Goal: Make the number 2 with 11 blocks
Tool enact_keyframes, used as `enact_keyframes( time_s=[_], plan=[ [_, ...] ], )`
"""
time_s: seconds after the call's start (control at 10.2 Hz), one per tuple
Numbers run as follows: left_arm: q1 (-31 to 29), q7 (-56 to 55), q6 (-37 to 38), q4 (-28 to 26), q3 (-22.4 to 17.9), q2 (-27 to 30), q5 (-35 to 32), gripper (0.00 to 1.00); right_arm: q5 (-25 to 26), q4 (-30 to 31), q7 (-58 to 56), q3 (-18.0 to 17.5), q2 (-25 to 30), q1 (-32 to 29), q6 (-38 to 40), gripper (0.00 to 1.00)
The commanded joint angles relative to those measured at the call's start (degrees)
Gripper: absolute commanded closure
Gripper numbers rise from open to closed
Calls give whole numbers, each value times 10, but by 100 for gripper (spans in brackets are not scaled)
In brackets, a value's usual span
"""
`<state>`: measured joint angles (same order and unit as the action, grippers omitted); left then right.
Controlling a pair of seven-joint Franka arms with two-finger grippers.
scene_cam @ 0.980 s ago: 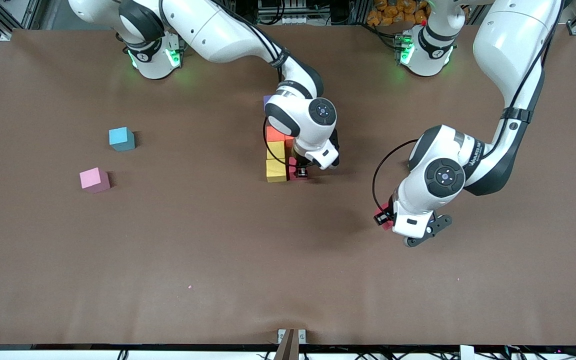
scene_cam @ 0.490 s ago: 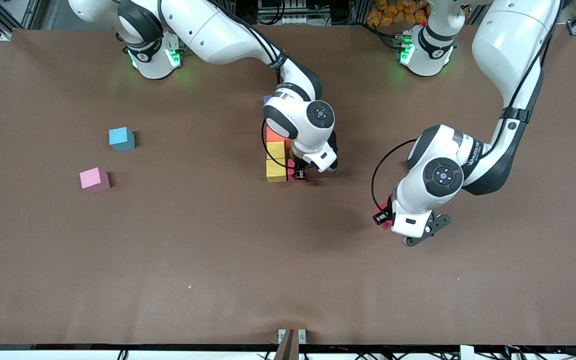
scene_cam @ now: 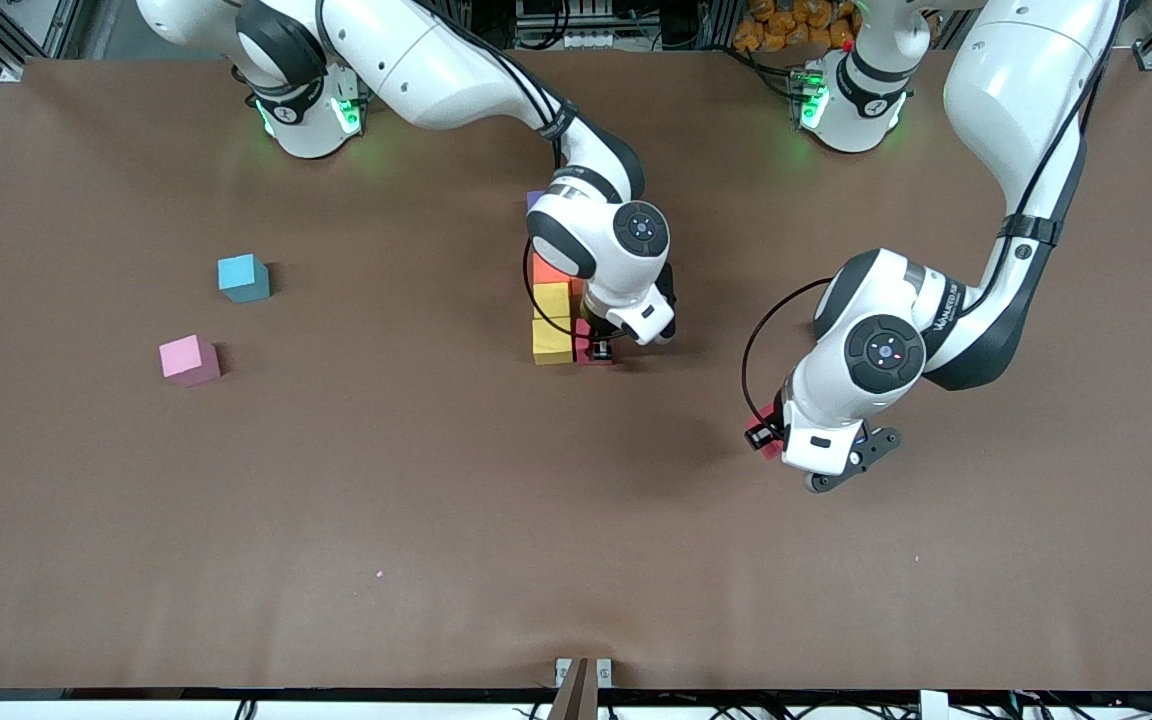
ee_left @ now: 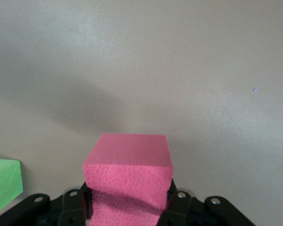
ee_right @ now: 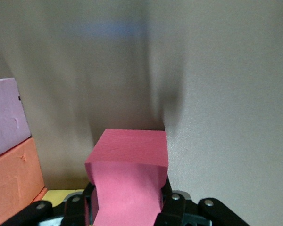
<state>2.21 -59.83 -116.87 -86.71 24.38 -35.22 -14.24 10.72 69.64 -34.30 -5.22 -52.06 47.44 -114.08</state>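
The pink block's lower edge [scene_cam: 584, 361] rests on the tabletop, level with the bottom of the yellow block, so it is time for my right gripper to release the pink block.
A column of blocks stands mid-table: purple [scene_cam: 534, 198], orange [scene_cam: 545, 268], then two yellow ones [scene_cam: 552, 300] [scene_cam: 552, 341]. My right gripper [scene_cam: 599, 350] is shut on a pink block [scene_cam: 584, 338] right beside the yellow block nearest the camera. The right wrist view shows that pink block [ee_right: 129, 169] between the right gripper's [ee_right: 127, 203] jaws, with the purple [ee_right: 7, 115] and orange [ee_right: 14, 174] blocks alongside. My left gripper [scene_cam: 766, 437] is shut on another pink block [ee_left: 128, 167], toward the left arm's end. A sky blue block [scene_cam: 242, 277] and a pink block [scene_cam: 188, 359] lie loose toward the right arm's end.
A green cube [ee_left: 4, 183] sits on the table close to the left gripper [ee_left: 128, 205]; the left arm hides it in the front view. Brown table [scene_cam: 386, 500] stretches bare toward the front camera.
The right gripper has edged its pink block a little closer to the yellow block. The left gripper has shifted very slightly with its pink block.
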Motion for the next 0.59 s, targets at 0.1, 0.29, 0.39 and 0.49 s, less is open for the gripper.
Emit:
enact_keyframes(
  time_s=[0.1,0.29,0.39,0.49],
  plan=[
    [2,-11,4,-6,-1,9,11,61,6,-21,-3,-4,-15,-4,8,60],
    [2,-13,5,-6,-1,9,11,61,6,-21,-3,-4,-15,-4,9,60],
    [2,-13,4,-6,-1,9,11,61,7,-21,-4,-4,-15,-4,10,60],
    [2,-24,5,-6,-1,10,13,61,7,-21,-4,-4,-14,-4,10,60]
  ],
)
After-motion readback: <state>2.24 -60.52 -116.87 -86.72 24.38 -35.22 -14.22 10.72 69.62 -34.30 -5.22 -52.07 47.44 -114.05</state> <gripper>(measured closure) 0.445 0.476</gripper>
